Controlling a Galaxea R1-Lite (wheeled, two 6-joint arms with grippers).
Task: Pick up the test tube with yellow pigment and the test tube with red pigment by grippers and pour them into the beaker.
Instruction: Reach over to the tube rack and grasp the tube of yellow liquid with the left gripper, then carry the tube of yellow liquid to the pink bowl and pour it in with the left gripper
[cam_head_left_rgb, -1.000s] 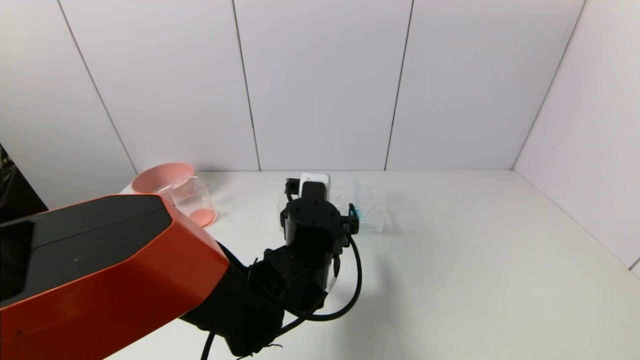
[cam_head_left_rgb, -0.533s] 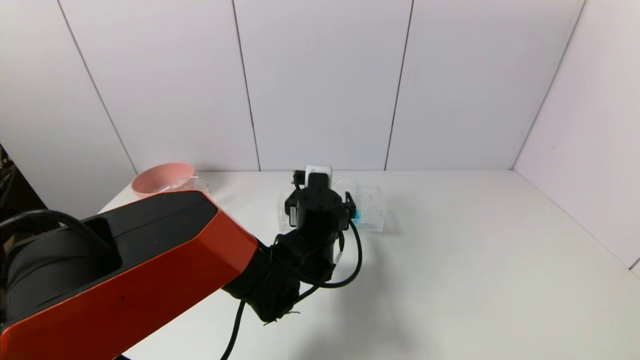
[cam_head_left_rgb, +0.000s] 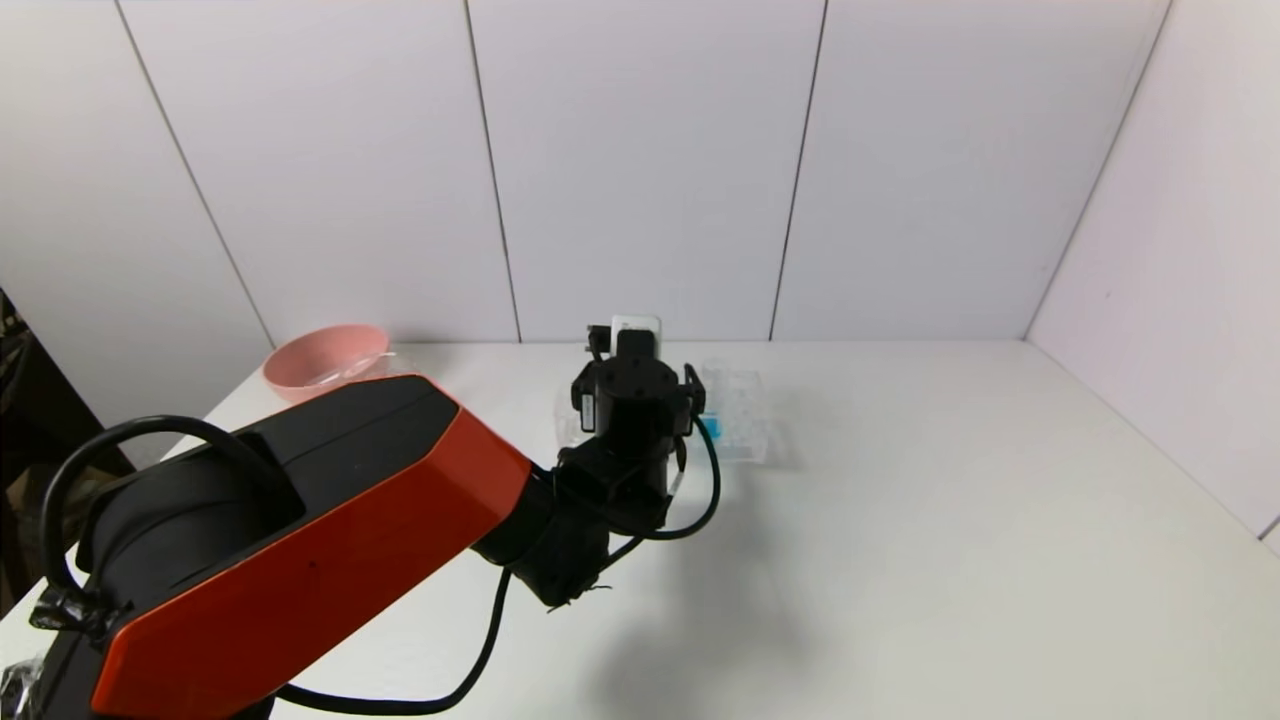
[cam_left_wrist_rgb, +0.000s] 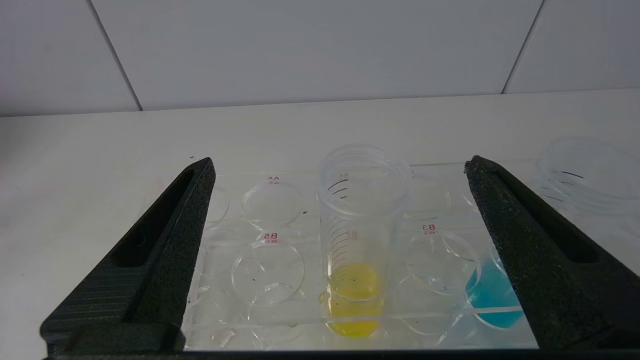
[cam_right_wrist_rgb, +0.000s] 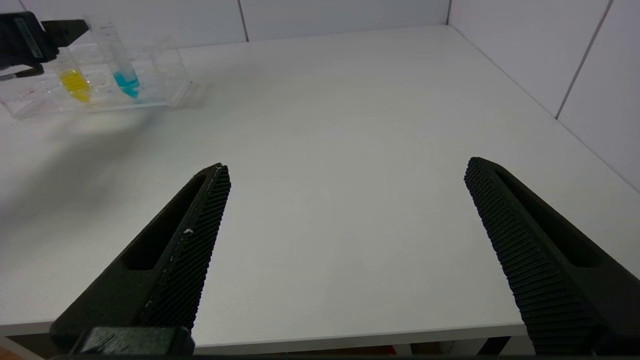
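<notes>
My left gripper's fingers stand beside the tube's upper part (cam_left_wrist_rgb: 363, 198), over the rack, and closing now would catch the yellow tube, so it is time to close on it.
The test tube with yellow pigment (cam_left_wrist_rgb: 356, 280) stands upright in a clear rack (cam_left_wrist_rgb: 270, 235) at the back middle of the table. My left gripper (cam_left_wrist_rgb: 340, 165) is open, with one finger on each side of this tube and not touching it. In the head view the left wrist (cam_head_left_rgb: 635, 400) hides the tube. The tube also shows in the right wrist view (cam_right_wrist_rgb: 75, 86). No tube with red pigment is in view. Only the rim of the beaker (cam_head_left_rgb: 385, 363) shows, behind my left arm. My right gripper (cam_right_wrist_rgb: 345, 170) is open and empty above the table's front edge.
A tube with blue liquid (cam_left_wrist_rgb: 492, 295) stands in the rack beside the yellow one, close to one finger. It also shows in the right wrist view (cam_right_wrist_rgb: 126, 82). A pink bowl (cam_head_left_rgb: 322, 358) sits at the back left next to the beaker. White walls close the back and right.
My left arm has reached farther forward to the rack, and the wrist now sits right at it. More of the pink bowl shows.
</notes>
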